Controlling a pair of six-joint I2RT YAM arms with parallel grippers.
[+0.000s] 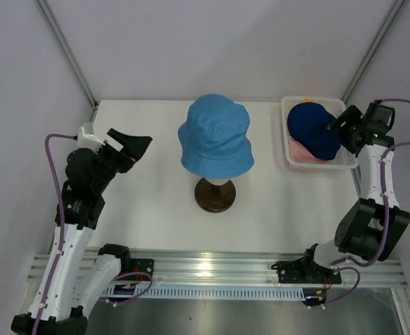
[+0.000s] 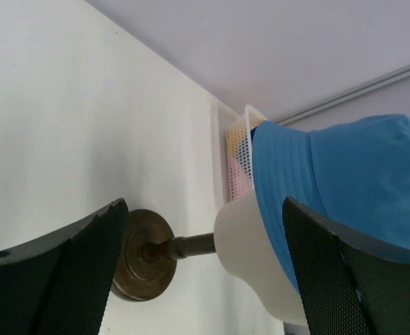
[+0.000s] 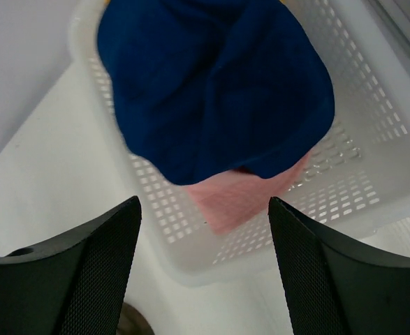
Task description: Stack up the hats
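Note:
The robot should next pinch the navy hat by a fold of its top [image 1: 317, 130] with its right gripper, so that the navy hat's brim stays open to stack over the light blue hat [image 1: 216, 134].
The light blue hat [image 1: 216, 134] sits on the cream mannequin head [image 2: 260, 262], whose dark round base [image 1: 215, 195] stands mid-table. The navy hat [image 1: 315, 128] lies on top in the white mesh basket [image 1: 290, 162] at the back right, over the pink hat [image 1: 301, 152]; a sliver of the yellow-orange hat [image 1: 306, 101] shows behind it. My right gripper [image 1: 339, 125] is open and empty, hovering at the basket's right side above the navy hat [image 3: 215, 84] and pink hat [image 3: 250, 195]. My left gripper [image 1: 136, 144] is open and empty, left of the light blue hat [image 2: 358, 188].
The basket [image 3: 191, 262] sits against the table's back right corner, near the tent wall and a slanted frame pole. The mannequin base [image 2: 140, 255] and its stem lie between my left fingers in the wrist view. A metal rail runs along the near table edge.

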